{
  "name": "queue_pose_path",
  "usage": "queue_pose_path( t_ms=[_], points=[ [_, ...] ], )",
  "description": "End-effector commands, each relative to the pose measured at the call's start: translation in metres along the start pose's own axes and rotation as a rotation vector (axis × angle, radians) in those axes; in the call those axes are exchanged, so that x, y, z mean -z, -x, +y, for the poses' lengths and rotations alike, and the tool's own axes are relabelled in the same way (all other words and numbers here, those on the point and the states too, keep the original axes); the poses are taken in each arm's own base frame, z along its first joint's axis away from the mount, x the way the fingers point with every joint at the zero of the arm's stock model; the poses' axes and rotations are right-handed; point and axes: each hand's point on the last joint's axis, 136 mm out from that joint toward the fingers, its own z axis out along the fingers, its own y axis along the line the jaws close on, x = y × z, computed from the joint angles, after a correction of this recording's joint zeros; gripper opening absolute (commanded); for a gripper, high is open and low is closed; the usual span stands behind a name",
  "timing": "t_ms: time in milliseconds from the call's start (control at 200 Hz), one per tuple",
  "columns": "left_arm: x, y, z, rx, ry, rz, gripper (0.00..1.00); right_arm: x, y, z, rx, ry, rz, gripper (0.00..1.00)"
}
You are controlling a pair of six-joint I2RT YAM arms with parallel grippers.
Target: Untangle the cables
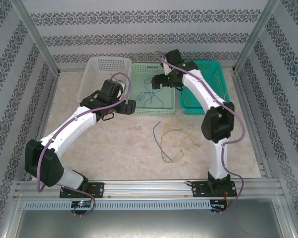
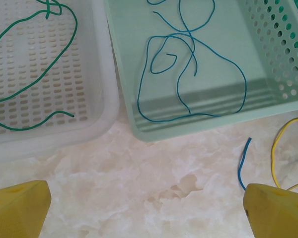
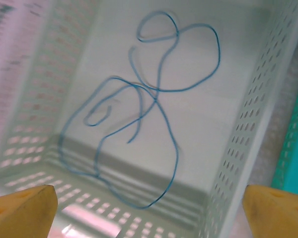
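The robot's right gripper should grab the yellow cable clear of its crossing with the short blue cable. Then the yellow cable can be untangled into the teal basket.
A blue cable (image 3: 177, 148) lies in loose loops on the floor of the pale green basket (image 3: 238, 148), also seen as the blue cable (image 2: 244, 89) from the left wrist. My right gripper (image 3: 149, 210) hangs open above it, nothing between its yellow fingers (image 3: 25, 206). A dark green cable (image 2: 74, 34) lies looped in the white basket (image 2: 102, 84). On the table a yellow cable (image 1: 162, 143) and a short blue cable (image 1: 155, 128) lie crossed together. My left gripper (image 2: 149, 208) stands open over bare table, just in front of the two baskets.
A teal basket (image 1: 208, 87) stands to the right of the pale green basket (image 1: 154, 106), with the white basket (image 1: 107, 67) on the left; all three line the back wall. Aluminium frame posts (image 1: 37, 37) stand at the sides. Open marble tabletop (image 1: 124, 144) lies in front.
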Motion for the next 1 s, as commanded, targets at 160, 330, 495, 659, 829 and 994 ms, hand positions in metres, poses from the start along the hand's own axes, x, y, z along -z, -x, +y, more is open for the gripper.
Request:
queue_pose_path(
  t_ms=[160, 330, 495, 659, 829, 994],
  points=[
    [-0.008, -0.01, -0.012, -0.018, -0.095, 0.025, 1.0, 0.062, -0.078, 0.025, 0.108, 0.042, 0.007, 0.86],
    [-0.014, -0.02, -0.014, -0.03, -0.11, 0.045, 1.0, 0.071, -0.174, -0.018, 0.028, -0.071, 0.161, 0.7],
    [-0.023, -0.021, -0.023, -0.019, -0.157, 0.054, 1.0, 0.065, -0.231, -0.04, -0.055, -0.122, 0.26, 0.7],
    [-0.024, -0.017, -0.027, -0.019, -0.176, 0.059, 1.0, 0.046, -0.263, -0.047, -0.072, -0.125, 0.369, 0.69],
    [-0.024, -0.018, -0.027, -0.02, -0.176, 0.062, 1.0, 0.024, -0.276, -0.057, -0.069, -0.146, 0.429, 0.68],
    [-0.021, -0.017, -0.025, -0.021, -0.167, 0.054, 1.0, 0.012, -0.279, -0.059, -0.065, -0.15, 0.472, 0.62]
  ],
)
